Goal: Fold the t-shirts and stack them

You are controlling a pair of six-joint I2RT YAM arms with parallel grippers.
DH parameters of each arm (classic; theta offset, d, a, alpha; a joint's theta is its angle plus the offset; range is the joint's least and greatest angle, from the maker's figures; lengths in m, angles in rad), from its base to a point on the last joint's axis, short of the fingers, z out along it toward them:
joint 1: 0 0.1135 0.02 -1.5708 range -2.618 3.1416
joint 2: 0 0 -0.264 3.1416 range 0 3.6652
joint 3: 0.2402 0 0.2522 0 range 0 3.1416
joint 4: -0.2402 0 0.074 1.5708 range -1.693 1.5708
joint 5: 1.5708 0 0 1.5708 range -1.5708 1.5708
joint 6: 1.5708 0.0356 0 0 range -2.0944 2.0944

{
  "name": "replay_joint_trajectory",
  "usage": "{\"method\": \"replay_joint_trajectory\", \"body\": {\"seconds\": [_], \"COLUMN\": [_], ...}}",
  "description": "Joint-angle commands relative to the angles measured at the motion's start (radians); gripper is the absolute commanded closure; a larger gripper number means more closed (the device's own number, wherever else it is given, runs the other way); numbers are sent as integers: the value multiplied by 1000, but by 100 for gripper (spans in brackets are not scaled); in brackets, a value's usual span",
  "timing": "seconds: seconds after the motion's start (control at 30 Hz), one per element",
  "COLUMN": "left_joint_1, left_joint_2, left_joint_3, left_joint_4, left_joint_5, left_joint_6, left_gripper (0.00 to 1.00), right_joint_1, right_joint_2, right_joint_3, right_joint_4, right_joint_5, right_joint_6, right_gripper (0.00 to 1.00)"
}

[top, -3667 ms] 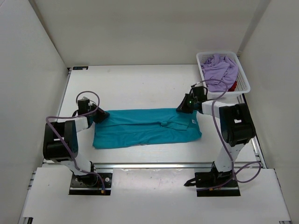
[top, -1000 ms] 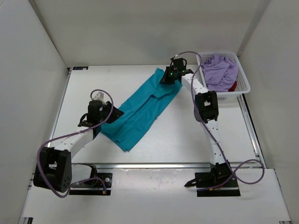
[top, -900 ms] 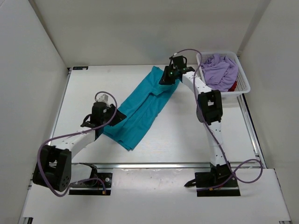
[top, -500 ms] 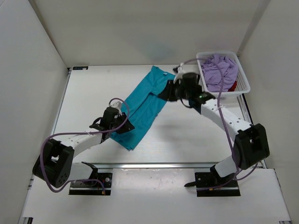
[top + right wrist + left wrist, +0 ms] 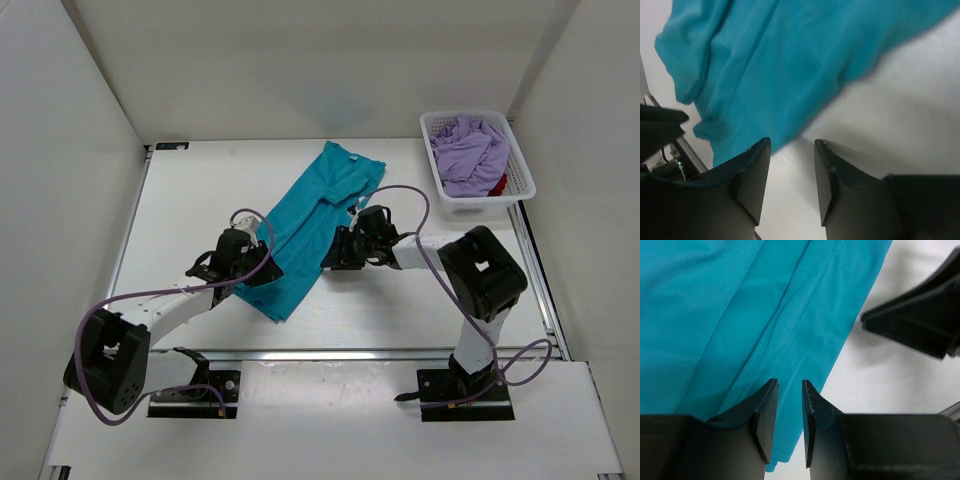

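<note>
My left gripper is to pick up the teal t-shirt by its near end (image 5: 277, 305) next, and that end should then be folded over toward the t-shirt's far end (image 5: 352, 166).
A teal t-shirt (image 5: 315, 215) lies folded in a long diagonal strip, from the far middle of the table down toward the near left. My left gripper (image 5: 262, 272) hovers over its lower end. The left wrist view shows that gripper (image 5: 789, 385) with its jaws a little apart and flat teal cloth (image 5: 740, 315) under the gap. My right gripper (image 5: 333, 258) sits at the strip's right edge. In the right wrist view it (image 5: 792, 145) is open over bare table, the teal cloth (image 5: 780, 60) just beyond its tips. A lavender t-shirt (image 5: 470, 150) and a red one (image 5: 497, 186) lie in the basket.
The white mesh basket (image 5: 480, 203) stands at the far right corner. White walls close in the table on the left, back and right. A metal rail (image 5: 330, 353) runs along the near edge. The right gripper's dark body (image 5: 920, 320) shows close by in the left wrist view.
The right gripper let go of the teal shirt's far end, opened, and swung back to the middle of its right edge. The left gripper slid right over the lower end.
</note>
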Motion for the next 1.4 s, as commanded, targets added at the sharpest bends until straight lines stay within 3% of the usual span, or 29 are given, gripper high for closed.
{"method": "replay_joint_trajectory", "body": {"seconds": [0.0, 0.03, 0.1, 0.13, 0.2, 0.4, 0.5, 0.67, 0.77, 0.97, 1.1, 1.27, 1.37], "left_joint_1": [-6, -7, -6, -9, -13, -107, -162, -205, -138, -96, -115, -145, -153], "left_joint_2": [-16, -10, -1, 2, 10, 66, 134, 145, 64, 11, 51, 86, 97], "left_joint_3": [43, 47, 57, 60, 66, 123, 159, 190, 141, 83, 49, 35, 25], "left_joint_4": [-30, -34, -42, -42, -42, -82, -88, -162, -186, -218, -215, -211, -202], "left_joint_5": [-21, -24, -20, -24, -23, -52, -32, -90, -130, -193, -161, -118, -101], "left_joint_6": [31, 32, 41, 40, 43, 80, 80, 124, 139, 141, 135, 126, 120], "left_gripper": [63, 63, 63, 63, 64, 63, 66, 65, 60, 45, 42, 37, 43], "right_joint_1": [13, 19, 9, 2, -30, -244, -301, -320, -301, -156, -58, -39, -15], "right_joint_2": [90, 121, 140, 140, 129, -40, -90, -301, -446, -599, -604, -600, -586], "right_joint_3": [81, 92, 95, 91, 72, -52, -50, -229, -311, -446, -483, -532, -523], "right_joint_4": [95, 98, 116, 115, 112, -27, -139, -140, -178, -236, -212, -175, -170], "right_joint_5": [7, 7, -27, -30, -53, -108, -135, -33, 19, 46, 63, 42, 45], "right_joint_6": [52, 53, 70, 72, 61, -46, -125, -79, -68, -16, 29, 58, 61], "right_gripper": [62, 65, 92, 98, 100, 100, 79, 72, 65, 63, 63, 61, 63]}}
